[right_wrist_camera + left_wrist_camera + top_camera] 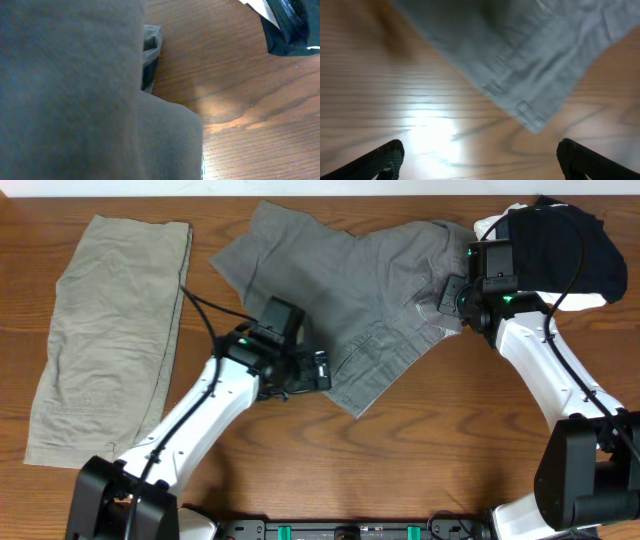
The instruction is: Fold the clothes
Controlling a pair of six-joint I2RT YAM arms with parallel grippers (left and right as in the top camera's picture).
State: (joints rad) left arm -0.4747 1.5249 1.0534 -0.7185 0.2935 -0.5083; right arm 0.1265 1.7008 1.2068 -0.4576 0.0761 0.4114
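The grey shorts' near corner (pixel 354 406) (pixel 532 119) is across from my right gripper, and my left gripper should grab the shorts there next. Then I will spread the shorts flat to fold them.
The clothes, wrinkled grey shorts (pixel 350 290), lie spread across the middle back of the wooden table. My left gripper (pixel 318 370) hovers just off their lower-left hem, jaws wide open and nothing between them. In the left wrist view the shorts' corner (pixel 530 100) lies ahead of the open gripper (pixel 480 165), with bare wood between its fingertips (pixel 387 157). My right gripper (pixel 452 297) is shut on the shorts' bunched right edge. In the right wrist view the grey cloth (pixel 75 90) drapes over the lens and hides the fingers.
A pale khaki garment (pixel 110 340) lies flat along the left side of the table. A black garment (pixel 565 240) sits over something white at the back right corner, and its edge (pixel 290 25) shows in the right wrist view.
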